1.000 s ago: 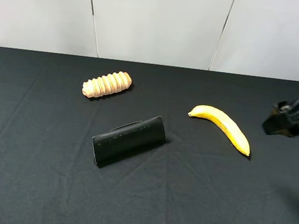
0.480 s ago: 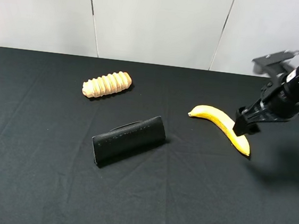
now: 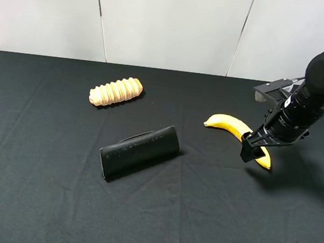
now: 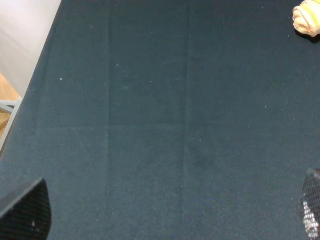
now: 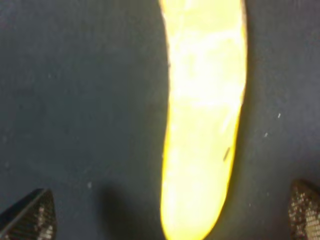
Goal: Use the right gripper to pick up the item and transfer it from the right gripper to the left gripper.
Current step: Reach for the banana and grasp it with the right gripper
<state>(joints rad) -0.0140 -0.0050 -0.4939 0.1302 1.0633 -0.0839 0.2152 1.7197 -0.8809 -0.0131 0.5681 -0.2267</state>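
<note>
My right gripper grabs the banana by its tip end next, to pass the banana to my left gripper.
The yellow banana lies on the black table right of centre. My right gripper is down over its near end, covering part of it. In the right wrist view the banana runs between my two spread fingertips, which stand wide apart on either side of it, so the gripper is open. My left gripper is out of the high view. In the left wrist view its fingertips are far apart with only bare black cloth between them, so it is open and empty.
A ridged tan pastry lies at the back left; its end shows in the left wrist view. A black oblong pouch lies in the middle of the black table. A white wall stands behind.
My right arm has swung in from the right edge toward the left and come down over the banana's near end. The banana, pastry and pouch have not moved.
</note>
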